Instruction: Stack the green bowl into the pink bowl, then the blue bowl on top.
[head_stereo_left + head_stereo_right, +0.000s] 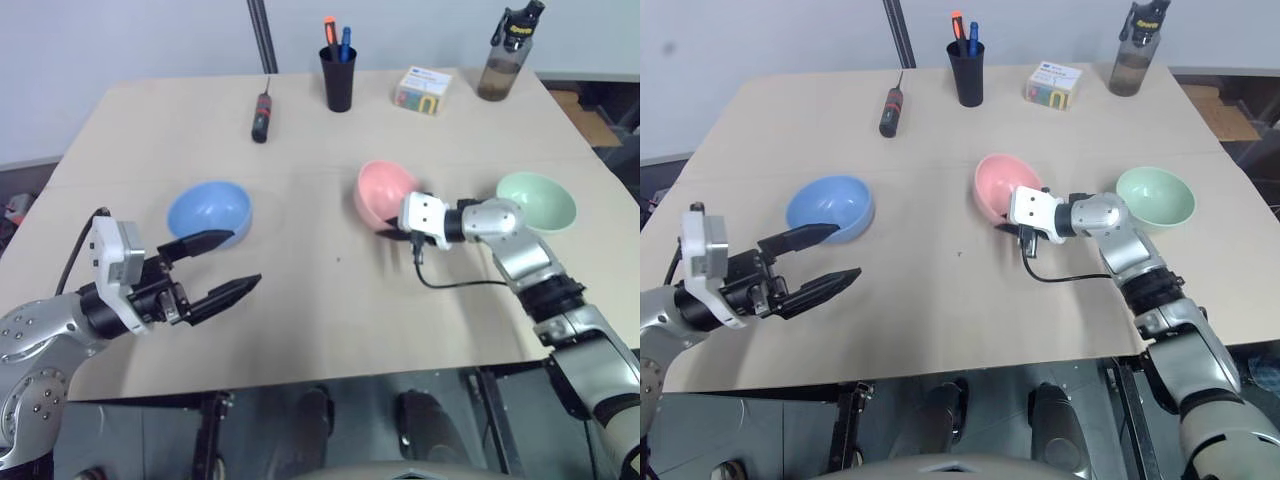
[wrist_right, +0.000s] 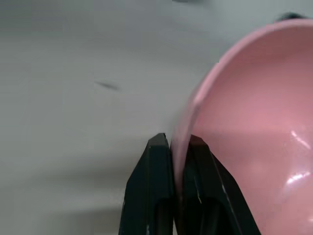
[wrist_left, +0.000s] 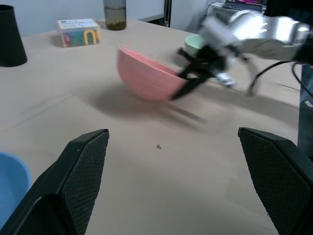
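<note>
My left gripper grabs the blue bowl by its rim (image 1: pixel 172 212) next, to finish the stack in the pink bowl (image 1: pixel 383 190).
The pink bowl (image 1: pixel 383 190) sits tilted near the table's middle, its near rim dipped. My right gripper (image 1: pixel 392 232) is shut on that rim; in the right wrist view its fingers (image 2: pixel 157 161) pinch the pink wall (image 2: pixel 254 107) between them. To its right, the green bowl (image 1: pixel 537 200) stands upright on the table, apart from my right arm. At the left the blue bowl (image 1: pixel 209 212) rests upright. My left gripper (image 1: pixel 245 258) hovers open just in front of the blue bowl, holding nothing and pointing toward the pink bowl (image 3: pixel 146 76).
Along the table's far side stand a screwdriver (image 1: pixel 261 115), a black pen cup (image 1: pixel 338 75), a small colourful box (image 1: pixel 423 90) and a drink bottle (image 1: pixel 510 55). A black cable (image 1: pixel 455 283) loops from my right wrist over the table.
</note>
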### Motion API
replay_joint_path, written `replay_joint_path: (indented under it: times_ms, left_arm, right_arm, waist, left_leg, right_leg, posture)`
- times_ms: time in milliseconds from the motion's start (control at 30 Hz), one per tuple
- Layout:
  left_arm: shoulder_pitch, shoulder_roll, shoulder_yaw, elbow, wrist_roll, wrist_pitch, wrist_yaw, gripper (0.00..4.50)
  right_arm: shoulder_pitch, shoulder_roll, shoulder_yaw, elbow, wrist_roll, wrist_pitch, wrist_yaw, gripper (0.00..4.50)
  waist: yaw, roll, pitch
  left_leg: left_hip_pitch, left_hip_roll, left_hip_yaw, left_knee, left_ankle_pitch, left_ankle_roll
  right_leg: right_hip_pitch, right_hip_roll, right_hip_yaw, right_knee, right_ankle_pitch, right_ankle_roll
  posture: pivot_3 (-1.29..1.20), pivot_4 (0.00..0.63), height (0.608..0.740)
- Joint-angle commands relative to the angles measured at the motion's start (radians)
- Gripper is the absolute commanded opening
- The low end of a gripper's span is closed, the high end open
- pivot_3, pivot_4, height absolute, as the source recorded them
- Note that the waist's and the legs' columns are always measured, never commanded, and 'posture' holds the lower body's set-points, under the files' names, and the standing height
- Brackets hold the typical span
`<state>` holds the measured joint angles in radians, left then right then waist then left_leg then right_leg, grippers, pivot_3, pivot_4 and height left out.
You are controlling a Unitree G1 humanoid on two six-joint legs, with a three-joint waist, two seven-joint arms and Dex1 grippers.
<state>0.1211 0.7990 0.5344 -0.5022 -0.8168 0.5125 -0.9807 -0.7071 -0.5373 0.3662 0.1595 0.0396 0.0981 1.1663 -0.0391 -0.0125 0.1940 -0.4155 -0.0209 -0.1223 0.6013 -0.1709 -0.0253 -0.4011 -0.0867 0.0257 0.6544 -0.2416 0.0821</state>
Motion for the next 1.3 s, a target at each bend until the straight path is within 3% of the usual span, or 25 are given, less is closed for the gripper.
replay_joint_path:
  times_ms: [33, 67, 233, 333, 400, 600, 667, 767, 1000, 1033, 1067, 1200, 1300]
  left_arm:
    - [-0.028, 0.006, -0.020, -0.005, 0.001, -0.022, -0.003, 4.50]
    - [-0.036, 0.008, -0.028, 0.001, 0.005, -0.025, -0.007, 4.50]
    - [-0.081, 0.017, -0.062, 0.037, 0.017, -0.030, -0.025, 4.50]
    - [-0.108, 0.018, -0.088, 0.056, 0.027, -0.038, -0.038, 4.50]
    - [-0.125, 0.016, -0.104, 0.064, 0.031, -0.038, -0.042, 4.50]
    - [-0.171, 0.009, -0.142, 0.091, 0.039, -0.042, -0.055, 4.50]
    - [-0.205, 0.002, -0.167, 0.097, 0.029, -0.039, -0.061, 4.50]
    - [-0.237, -0.003, -0.189, 0.106, 0.010, -0.036, -0.088, 4.50]
    - [-0.329, -0.007, -0.231, 0.103, -0.074, -0.016, -0.184, 4.50]
    - [-0.342, -0.009, -0.234, 0.102, -0.083, -0.011, -0.182, 4.50]
    - [-0.351, -0.011, -0.236, 0.102, -0.088, -0.007, -0.177, 4.50]
    - [-0.354, -0.017, -0.236, 0.097, -0.091, -0.002, -0.157, 4.50]
    - [-0.336, -0.026, -0.231, 0.083, -0.091, 0.002, -0.137, 4.50]
  right_arm:
    - [0.019, -0.017, 0.017, -0.152, 0.019, 0.119, 0.036, 0.08]
    - [0.020, -0.014, 0.019, -0.157, 0.008, 0.130, 0.026, 0.60]
    - [0.021, -0.007, 0.010, -0.174, -0.037, 0.149, -0.037, 1.83]
    - [0.048, -0.016, -0.036, -0.237, -0.034, 0.184, -0.092, 3.21]
    - [0.091, -0.044, -0.095, -0.331, 0.019, 0.269, -0.101, 3.88]
    - [0.266, -0.145, -0.386, -0.596, 0.197, 0.515, -0.174, 3.88]
    - [0.335, -0.176, -0.507, -0.593, 0.108, 0.556, -0.320, 3.88]
    - [0.367, -0.229, -0.526, -0.533, 0.005, 0.595, -0.449, 3.88]
    - [0.260, -0.177, -0.442, -0.205, -0.032, 0.563, -0.543, 3.88]
    - [0.246, -0.168, -0.436, -0.174, -0.027, 0.550, -0.543, 3.38]
    - [0.232, -0.164, -0.426, -0.149, -0.028, 0.538, -0.543, 3.17]
    - [0.196, -0.161, -0.400, -0.097, -0.029, 0.511, -0.536, 1.36]
    - [0.191, -0.166, -0.393, -0.087, -0.032, 0.493, -0.537, 0.32]
  waist:
    - [-0.004, 0.000, 0.000]
    - [-0.005, 0.000, 0.000]
    - [-0.003, 0.000, 0.000]
    - [-0.002, 0.000, 0.000]
    - [0.004, 0.000, 0.000]
    - [0.011, 0.000, 0.000]
    - [0.011, -0.001, 0.000]
    - [0.016, -0.001, -0.001]
    - [-0.002, -0.001, -0.001]
    - [-0.002, -0.001, -0.001]
    - [-0.002, -0.001, 0.000]
    - [-0.003, 0.000, 0.000]
    - [-0.002, 0.000, 0.000]
  left_leg:
    - [0.001, 0.000, 0.000, 0.000, 0.000, 0.000]
    - [0.001, 0.000, 0.000, 0.001, 0.000, 0.000]
    - [0.001, 0.001, 0.000, 0.001, 0.001, -0.001]
    - [0.000, 0.001, 0.000, 0.001, 0.001, -0.001]
    - [-0.001, 0.001, 0.000, 0.001, 0.001, -0.001]
    - [-0.002, 0.000, 0.000, 0.001, 0.000, -0.001]
    - [-0.001, 0.000, 0.001, 0.001, 0.000, -0.001]
    - [-0.001, 0.000, 0.001, 0.003, 0.001, -0.001]
    - [0.000, 0.001, 0.003, 0.004, 0.001, -0.001]
    - [-0.001, 0.001, 0.003, 0.004, 0.001, -0.001]
    - [-0.001, 0.001, 0.003, 0.004, 0.001, -0.001]
    - [-0.001, 0.001, 0.004, 0.003, 0.000, 0.000]
    - [-0.001, 0.001, 0.003, 0.003, 0.000, 0.000]
  right_leg:
    - [0.000, 0.000, 0.000, 0.001, 0.000, 0.000]
    - [0.000, 0.000, 0.000, 0.002, 0.000, 0.000]
    - [-0.001, 0.001, 0.000, 0.005, -0.002, -0.004]
    - [-0.002, 0.001, 0.000, 0.004, 0.000, -0.001]
    - [-0.002, 0.001, 0.000, 0.003, 0.000, -0.001]
    - [-0.002, 0.000, 0.000, 0.002, 0.000, 0.000]
    - [-0.001, 0.000, 0.000, 0.003, -0.001, -0.001]
    - [-0.001, 0.000, 0.000, 0.004, -0.003, -0.003]
    - [-0.001, 0.000, 0.001, 0.004, -0.002, -0.004]
    - [-0.001, 0.000, 0.001, 0.004, -0.002, -0.004]
    - [-0.001, 0.000, 0.001, 0.004, -0.002, -0.004]
    - [-0.001, 0.000, 0.002, 0.003, 0.000, 0.000]
    - [-0.001, 0.000, 0.002, 0.003, 0.000, 0.000]
  posture:
    - [0.00, 0.150, 0.740]
    - [0.00, 0.150, 0.740]
    - [0.00, 0.150, 0.740]
    - [0.00, 0.150, 0.740]
    - [0.00, 0.150, 0.740]
    - [0.00, 0.150, 0.740]
    - [0.00, 0.150, 0.740]
    - [0.00, 0.150, 0.740]
    - [0.00, 0.150, 0.740]
    - [0.00, 0.150, 0.740]
    - [0.00, 0.150, 0.740]
    - [0.00, 0.150, 0.740]
    - [0.00, 0.150, 0.740]
